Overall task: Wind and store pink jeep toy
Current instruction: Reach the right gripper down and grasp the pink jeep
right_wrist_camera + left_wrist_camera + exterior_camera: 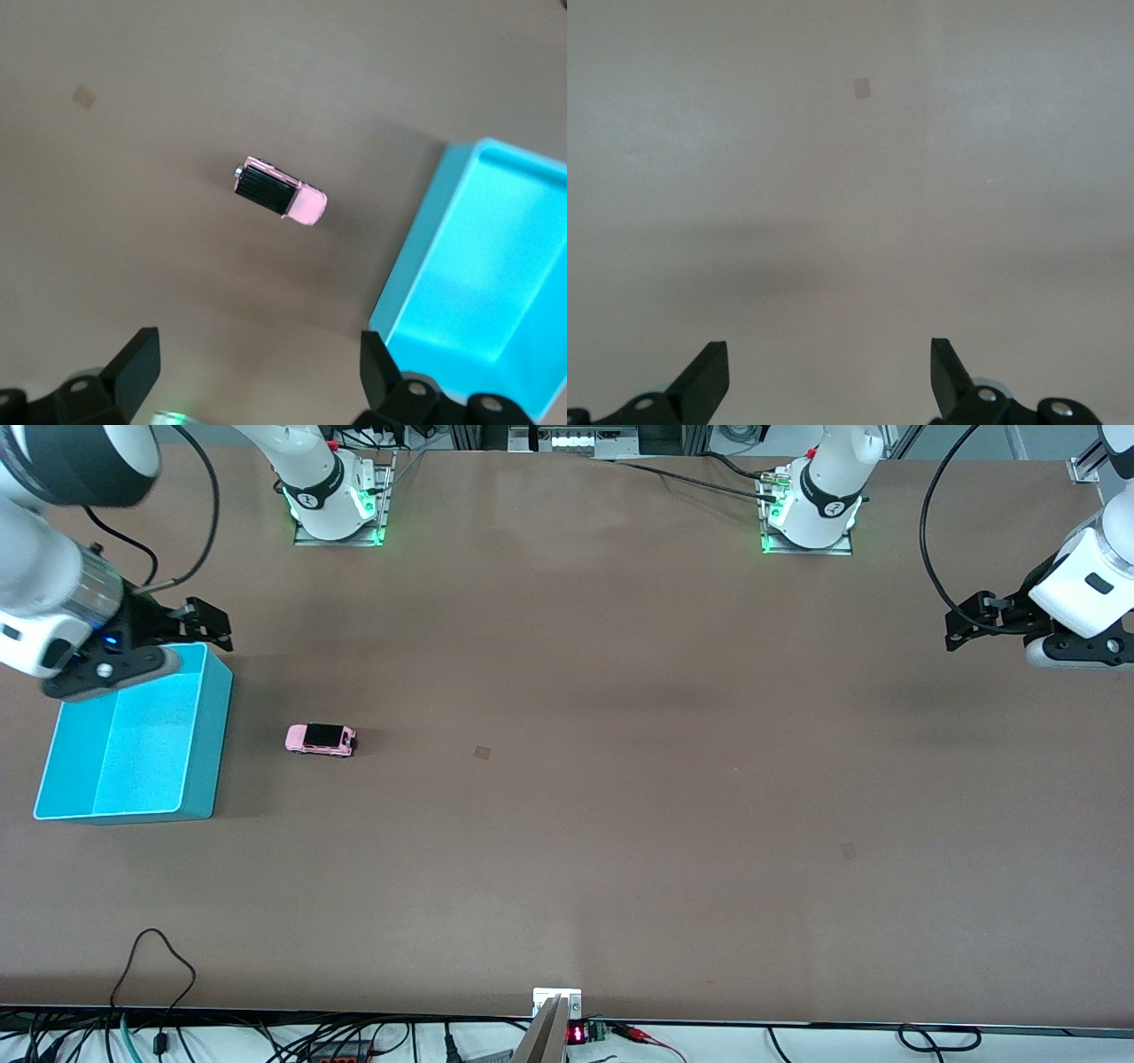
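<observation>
My right gripper grabs the pink jeep toy's sides along the black roof panel [323, 737] next, to store the jeep in the turquoise bin [205, 735].
The pink jeep toy [321, 739] stands on its wheels on the brown table, a short way from the turquoise bin [205, 735] toward the left arm's end. Its black roof panel faces up. In the right wrist view the jeep [281, 192] lies ahead of the fingers, with the bin's wall [416, 257] beside it. My right gripper [213, 627] hangs open and empty over the bin's corner that is farther from the front camera; its jaws [259, 363] stand wide. My left gripper [959, 622] waits open and empty over bare table at the left arm's end [829, 376].
A small tape patch [482, 752] sits on the table past the jeep toward the left arm's end, and another [848, 850] lies nearer the front camera. Cables trail along the table's front edge [151, 974]. The bin holds nothing that shows.
</observation>
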